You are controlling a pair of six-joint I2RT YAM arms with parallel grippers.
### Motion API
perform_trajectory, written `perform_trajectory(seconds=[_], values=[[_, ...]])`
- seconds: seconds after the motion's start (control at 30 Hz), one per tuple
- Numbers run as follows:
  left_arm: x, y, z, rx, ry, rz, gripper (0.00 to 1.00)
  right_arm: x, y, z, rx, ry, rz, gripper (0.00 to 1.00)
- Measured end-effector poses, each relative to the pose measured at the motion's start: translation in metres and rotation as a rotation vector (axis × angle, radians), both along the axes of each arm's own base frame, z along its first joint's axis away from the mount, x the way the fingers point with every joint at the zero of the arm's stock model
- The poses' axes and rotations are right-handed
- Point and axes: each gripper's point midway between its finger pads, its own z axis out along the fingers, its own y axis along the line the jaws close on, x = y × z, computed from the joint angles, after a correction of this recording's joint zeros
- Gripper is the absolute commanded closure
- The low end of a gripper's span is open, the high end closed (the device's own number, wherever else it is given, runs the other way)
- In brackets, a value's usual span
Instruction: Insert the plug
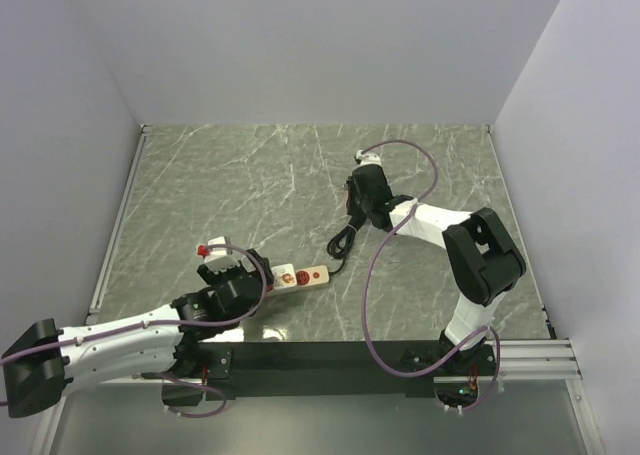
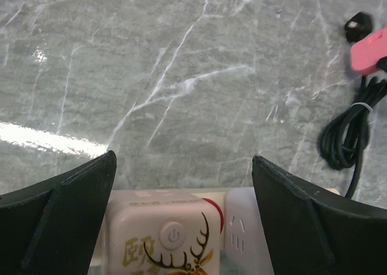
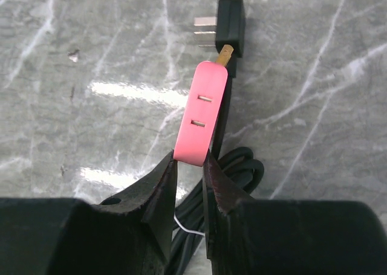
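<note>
My left gripper should grab the deer cube adapter [image 2: 164, 234] by opposite sides. The power strip's other end stays open for inserting the pink plug.
My right gripper [image 3: 188, 160] is shut on the near end of a flat pink plug [image 3: 202, 115], which has a brass prong at its far tip and hangs just above the marble. In the left wrist view the pink plug [image 2: 369, 48] shows at the far right. A beige power strip [image 1: 300, 276] lies at the front left. My left gripper [image 2: 182, 160] stands open over its end, its fingers [image 2: 72, 208] on either side of a pale pink cube adapter [image 2: 160, 236] with a deer motif, beside a white one. From above, the left gripper [image 1: 232, 270] covers that end.
A black plug [image 3: 230, 21] with silver prongs lies on the table just beyond the pink plug. The strip's coiled black cable [image 1: 342, 243] runs between the strip and my right gripper [image 1: 358, 213]. Grey walls enclose the marble table [image 1: 250, 175] on three sides.
</note>
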Motion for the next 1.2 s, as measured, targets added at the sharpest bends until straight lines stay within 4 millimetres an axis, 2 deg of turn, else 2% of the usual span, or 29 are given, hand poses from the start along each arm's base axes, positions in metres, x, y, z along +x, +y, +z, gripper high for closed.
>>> perform_trajectory(seconds=[0.27, 0.67, 0.77, 0.8, 0.87, 0.9, 0.97, 1.2], values=[[-0.008, -0.014, 0.006, 0.057, 0.091, -0.011, 0.01, 0.006, 0.015, 0.0, 0.061, -0.027, 0.048, 1.0], [-0.029, -0.01, -0.019, 0.094, 0.223, -0.001, 0.01, 0.006, 0.023, 0.0, 0.092, -0.034, 0.091, 1.0], [-0.031, -0.009, -0.022, 0.11, 0.237, 0.001, 0.12, 0.006, 0.024, 0.0, 0.093, -0.034, 0.093, 1.0], [-0.031, -0.009, -0.022, 0.112, 0.237, 0.002, 0.21, 0.005, 0.023, 0.0, 0.094, -0.035, 0.094, 1.0], [-0.03, -0.011, -0.022, 0.119, 0.238, -0.001, 0.25, 0.003, 0.022, 0.0, 0.092, -0.036, 0.095, 1.0], [-0.03, -0.01, -0.023, 0.131, 0.239, -0.003, 0.34, 0.002, 0.021, 0.001, 0.092, -0.037, 0.096, 1.0], [-0.029, -0.009, -0.024, 0.153, 0.236, -0.003, 0.42, -0.001, 0.019, 0.003, 0.091, -0.04, 0.097, 1.0], [-0.021, -0.014, -0.021, 0.219, 0.214, -0.034, 0.69, -0.012, 0.015, 0.025, 0.108, -0.088, 0.121, 1.0]])
